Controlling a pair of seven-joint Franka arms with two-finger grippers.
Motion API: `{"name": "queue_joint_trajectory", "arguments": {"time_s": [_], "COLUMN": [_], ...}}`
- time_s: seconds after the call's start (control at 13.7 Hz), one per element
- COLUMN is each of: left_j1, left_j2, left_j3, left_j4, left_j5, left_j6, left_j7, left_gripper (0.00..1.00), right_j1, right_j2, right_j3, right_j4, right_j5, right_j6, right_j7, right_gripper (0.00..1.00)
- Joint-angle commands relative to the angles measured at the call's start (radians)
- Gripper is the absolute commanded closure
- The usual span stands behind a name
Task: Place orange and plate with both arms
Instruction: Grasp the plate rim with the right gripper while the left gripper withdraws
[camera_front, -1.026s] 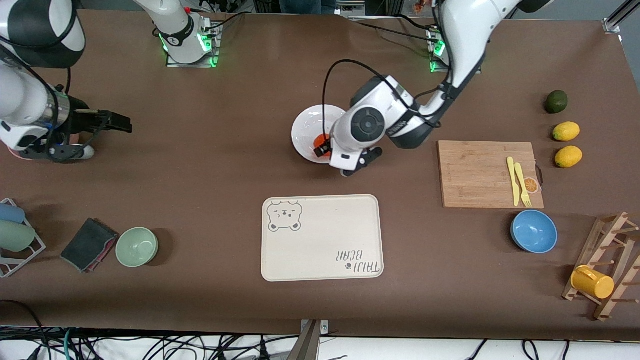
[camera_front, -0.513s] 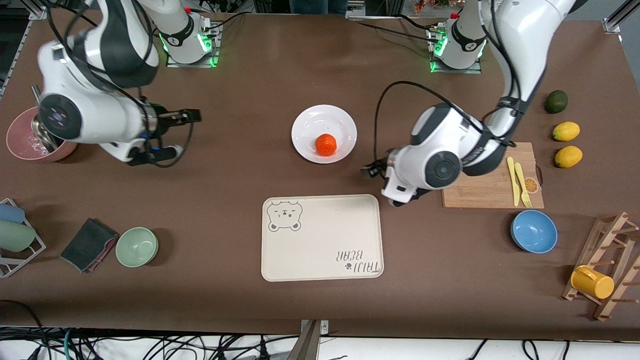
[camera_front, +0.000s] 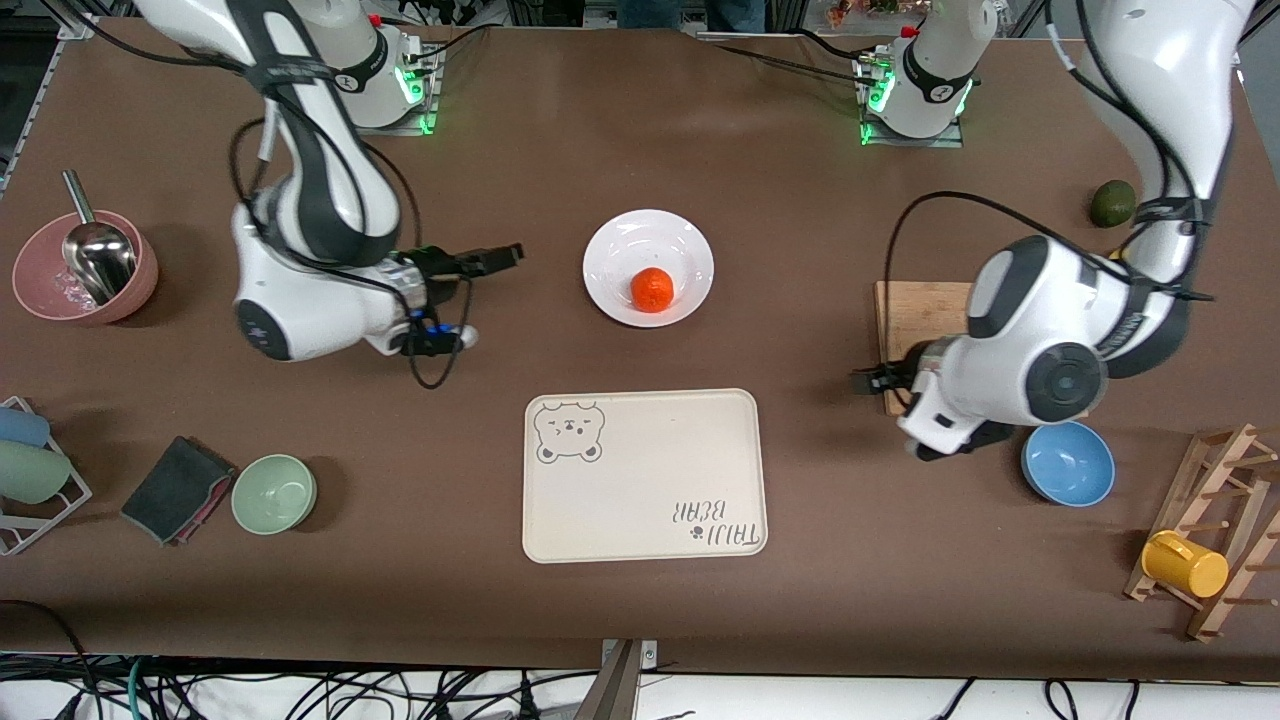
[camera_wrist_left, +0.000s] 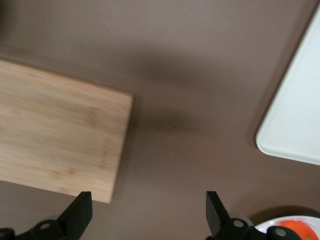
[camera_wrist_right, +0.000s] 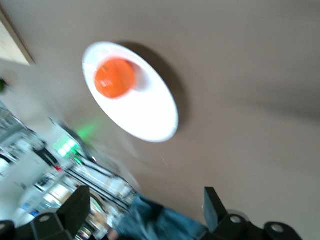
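Note:
The white plate is far wider than my open fingers, so my right gripper will next grab it by its thin rim (camera_front: 589, 260) to place it.
The orange (camera_front: 652, 289) lies in the white plate (camera_front: 620, 235) at mid-table, and nothing touches it. My right gripper (camera_front: 500, 258) hovers over bare table beside the plate, toward the right arm's end, fingers pointing at the plate. It is open and empty. The right wrist view shows its gripper (camera_wrist_right: 146, 200) apart from the plate (camera_wrist_right: 160, 120) and orange (camera_wrist_right: 115, 77). My left gripper (camera_front: 868, 380) is over the table at the cutting board's corner, open and empty. The left wrist view has its gripper (camera_wrist_left: 148, 207), with the orange (camera_wrist_left: 295, 227) at the picture's edge.
A cream bear-print tray (camera_front: 640, 475) lies nearer the camera than the plate. The cutting board (camera_front: 920, 320), blue bowl (camera_front: 1068, 462), avocado (camera_front: 1112, 203) and mug rack (camera_front: 1185, 565) sit toward the left arm's end. A pink bowl (camera_front: 85, 268), green bowl (camera_front: 274, 492) and cloth (camera_front: 178, 488) sit toward the right arm's end.
My left gripper has drawn away from the plate to the cutting board, with the orange staying on the plate. My right gripper has swung in toward the plate.

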Motion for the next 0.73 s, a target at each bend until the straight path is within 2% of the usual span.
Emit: {"name": "queue_joint_trajectory", "arguments": {"time_s": [0.0, 0.15, 0.22, 0.37, 0.44, 0.59, 0.66], "left_j1": [0.035, 0.053, 0.066, 0.113, 0.115, 0.132, 0.148], "left_j2": [-0.022, -0.023, -0.025, -0.044, -0.069, -0.089, -0.089], "left_j3": [-0.008, -0.008, -0.010, -0.022, -0.016, -0.013, -0.019], "left_j4": [0.026, 0.054, 0.092, 0.127, 0.129, 0.127, 0.129], "left_j5": [0.064, 0.108, 0.111, 0.104, 0.104, 0.101, 0.099], "left_j6": [-0.023, -0.023, -0.031, -0.095, -0.103, -0.112, -0.130], "left_j7": [0.071, 0.098, 0.100, 0.106, 0.135, 0.180, 0.207], "left_gripper": [0.00, 0.00, 0.00, 0.00, 0.00, 0.00, 0.00], "right_j1": [0.025, 0.027, 0.025, 0.030, 0.037, 0.054, 0.062], "right_j2": [-0.021, -0.012, 0.012, 0.033, 0.049, 0.103, 0.123], "right_j3": [0.051, 0.065, 0.065, 0.065, 0.069, 0.085, 0.085], "right_j4": [-0.155, -0.247, -0.270, -0.287, -0.301, -0.317, -0.315], "right_j5": [0.171, 0.288, 0.320, 0.403, 0.463, 0.657, 0.699], "right_j6": [0.223, 0.292, 0.300, 0.317, 0.343, 0.365, 0.365], "right_j7": [-0.138, -0.296, -0.443, -0.502, -0.521, -0.721, -0.784], "right_gripper": [0.00, 0.00, 0.00, 0.00, 0.00, 0.00, 0.00]}}
